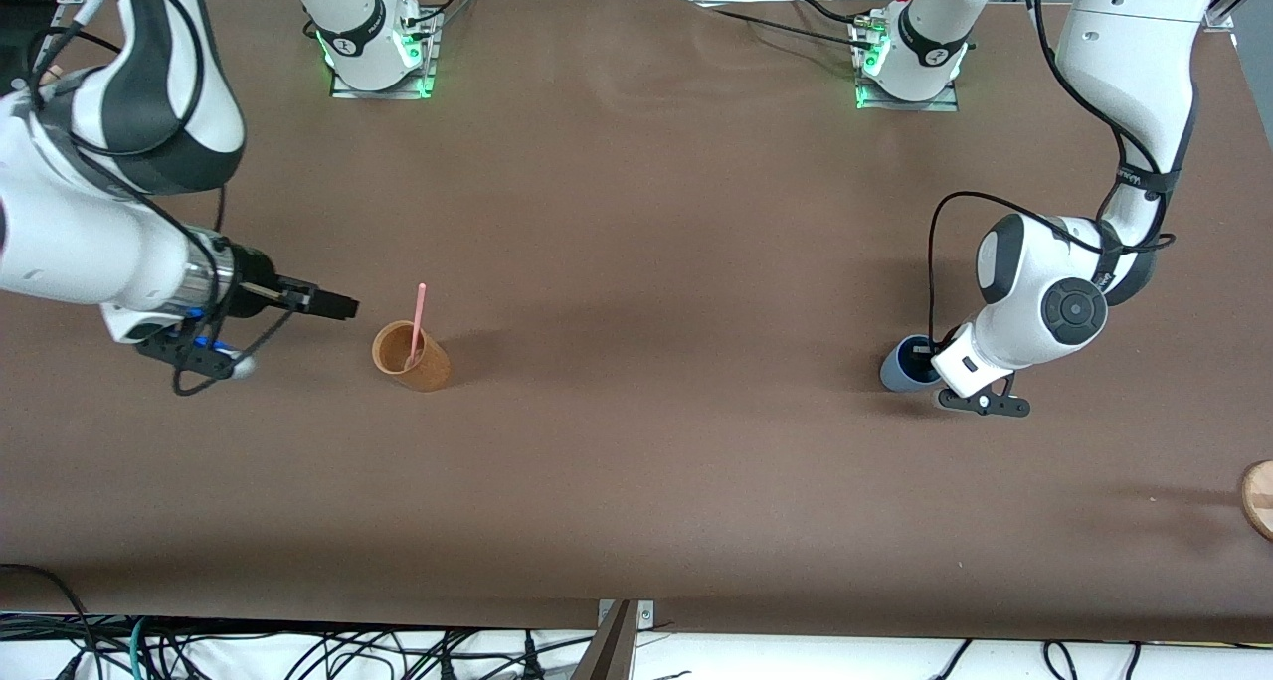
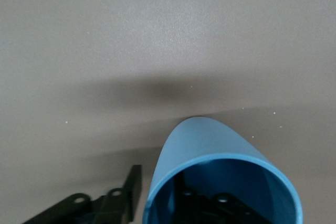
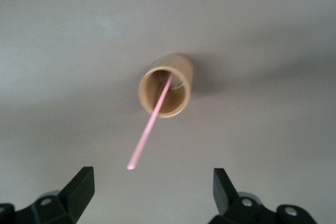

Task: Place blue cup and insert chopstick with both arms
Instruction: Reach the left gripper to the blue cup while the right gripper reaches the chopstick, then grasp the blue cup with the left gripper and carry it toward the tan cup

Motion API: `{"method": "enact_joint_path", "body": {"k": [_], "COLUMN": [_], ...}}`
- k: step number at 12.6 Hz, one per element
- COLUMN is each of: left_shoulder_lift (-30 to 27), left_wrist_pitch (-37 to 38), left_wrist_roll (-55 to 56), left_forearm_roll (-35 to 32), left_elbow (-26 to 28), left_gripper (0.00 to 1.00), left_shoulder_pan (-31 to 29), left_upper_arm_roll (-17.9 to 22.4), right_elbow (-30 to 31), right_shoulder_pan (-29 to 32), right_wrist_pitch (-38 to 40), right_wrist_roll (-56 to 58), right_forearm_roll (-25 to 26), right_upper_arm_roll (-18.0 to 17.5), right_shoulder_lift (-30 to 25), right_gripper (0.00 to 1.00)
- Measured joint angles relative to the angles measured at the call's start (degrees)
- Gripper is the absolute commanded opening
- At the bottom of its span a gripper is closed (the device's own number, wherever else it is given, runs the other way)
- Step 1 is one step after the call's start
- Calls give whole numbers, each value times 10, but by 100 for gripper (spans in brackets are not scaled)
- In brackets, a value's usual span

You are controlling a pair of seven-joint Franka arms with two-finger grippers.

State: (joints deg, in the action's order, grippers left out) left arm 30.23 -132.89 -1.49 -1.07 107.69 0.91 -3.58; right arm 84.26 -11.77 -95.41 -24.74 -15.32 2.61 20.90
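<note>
The robot's right gripper will reach the pink chopstick and, to insert it into the blue cup (image 1: 898,367), pick it up by its loose end (image 1: 420,293).
The blue cup (image 1: 898,367) stands on the brown table toward the left arm's end. My left gripper (image 1: 930,364) is at its rim, closing on the cup's wall. In the left wrist view one finger (image 2: 132,182) is outside the blue cup (image 2: 205,140) and the other is inside it; the left gripper (image 2: 157,183) straddles the wall. The pink chopstick (image 1: 418,314) leans inside a tan cup (image 1: 418,360) toward the right arm's end. My right gripper (image 1: 343,305) is open and empty beside that cup. The right wrist view shows the right gripper (image 3: 152,174) facing the tan cup (image 3: 167,85) and the chopstick (image 3: 152,124).
A round wooden piece (image 1: 1259,496) lies at the table's edge at the left arm's end, nearer the front camera than the blue cup. The brown table (image 1: 656,262) stretches bare between the two cups. Cables hang along its front edge.
</note>
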Motion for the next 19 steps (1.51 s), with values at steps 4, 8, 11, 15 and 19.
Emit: {"method": "enact_joint_path", "body": {"k": [4, 8, 11, 15, 19], "left_shoulder_lift": [-5, -8, -9, 9, 55], "left_wrist_pitch": [-2, 36, 45, 47, 46], "left_wrist_roll": [2, 112, 264, 473, 560], "left_forearm_roll": [0, 0, 0, 0, 0], "left_elbow": [-6, -42, -66, -86, -97], "left_gripper": [0, 0, 0, 0, 0], "left_shoulder_pan": [0, 2, 20, 142, 218], "left_upper_arm_roll": [-8, -91, -168, -179, -168], "right_elbow": [63, 117, 131, 144, 162], "right_shoulder_pan": [-30, -30, -31, -43, -49], "right_wrist_pitch": [-69, -113, -121, -146, -170], "right_wrist_roll": [-40, -40, -40, -40, -40], "right_forearm_roll": [-16, -19, -22, -41, -41], "right_upper_arm_roll": [0, 3, 3, 2, 2], "right_shoulder_lift": [23, 20, 19, 19, 20], "right_gripper": [99, 95, 88, 80, 53]}}
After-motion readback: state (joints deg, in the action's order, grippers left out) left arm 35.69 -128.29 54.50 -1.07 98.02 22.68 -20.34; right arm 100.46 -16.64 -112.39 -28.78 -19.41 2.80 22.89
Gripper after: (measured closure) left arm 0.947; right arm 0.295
